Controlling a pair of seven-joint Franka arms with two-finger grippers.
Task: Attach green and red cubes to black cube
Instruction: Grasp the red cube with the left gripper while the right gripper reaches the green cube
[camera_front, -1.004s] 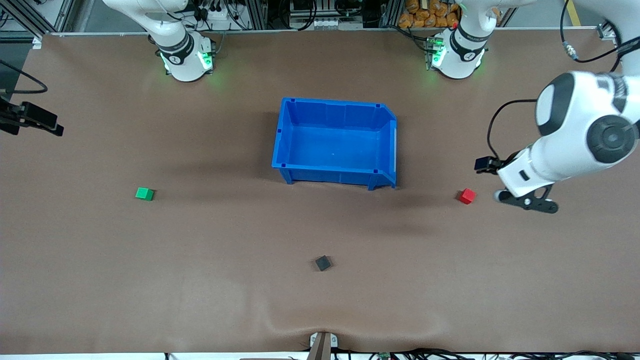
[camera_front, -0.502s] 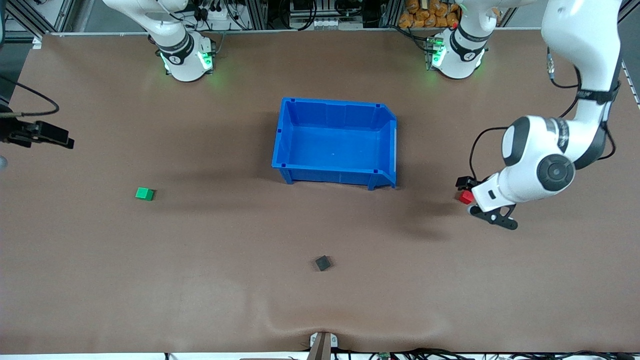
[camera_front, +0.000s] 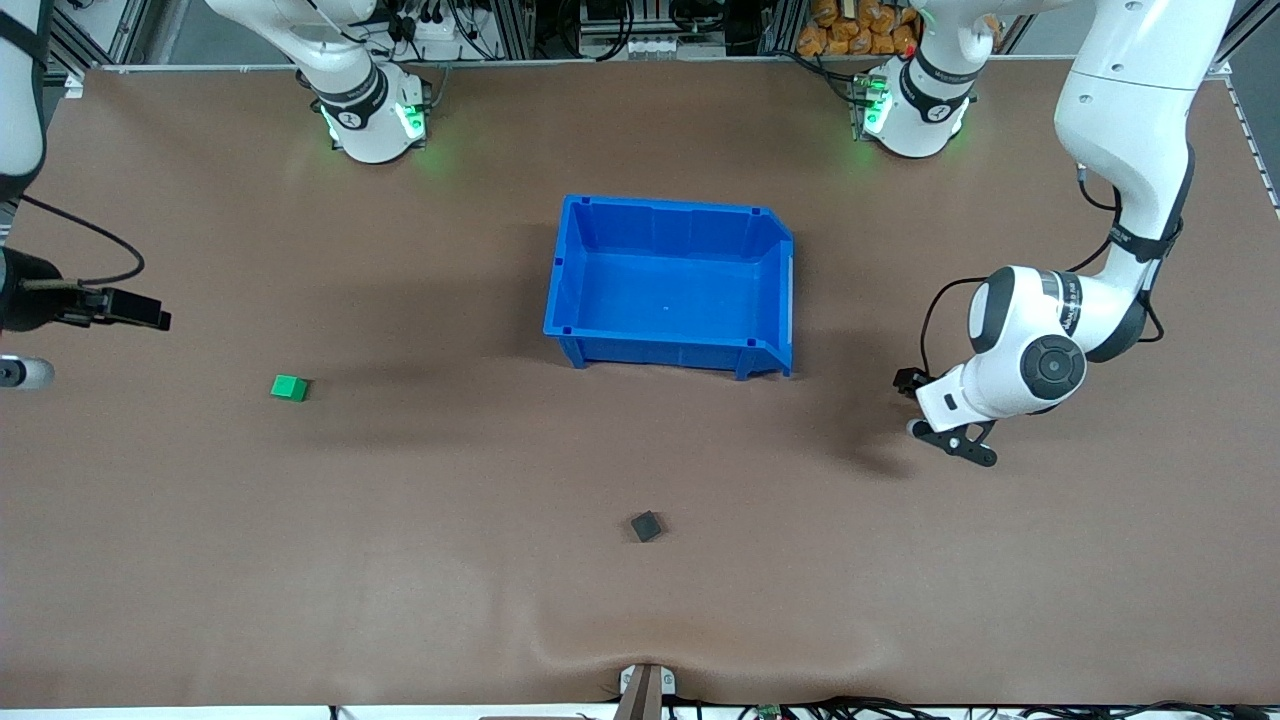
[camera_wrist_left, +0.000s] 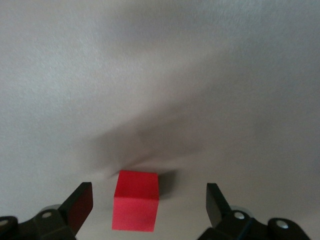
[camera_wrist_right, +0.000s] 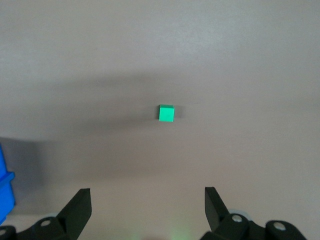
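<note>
I should pick up the red cube by its opposite sides with my left gripper next, so that I can attach it to the black cube (camera_front: 647, 526).
The red cube (camera_wrist_left: 136, 202) lies on the table between the open fingers of my left gripper (camera_wrist_left: 147, 192), untouched, closer to one finger. In the front view the left hand (camera_front: 945, 432) is over it and hides it. The green cube (camera_front: 289, 387) lies toward the right arm's end of the table. In the right wrist view it (camera_wrist_right: 166, 113) is well ahead of my open, empty right gripper (camera_wrist_right: 147, 200). The right arm shows only partly in the front view. The black cube (camera_front: 647, 526) lies alone, nearer to the front camera than the bin.
A blue bin (camera_front: 780, 300) stands empty in the middle of the table, between the two arms' bases and the black cube. Its corner shows in the right wrist view (camera_wrist_right: 4, 192). The brown mat has a ripple at the front edge (camera_front: 640, 650).
My left arm has swung in and lowered over the red cube, which now is hidden in the front view. My right arm's wrist has moved in toward the green cube.
</note>
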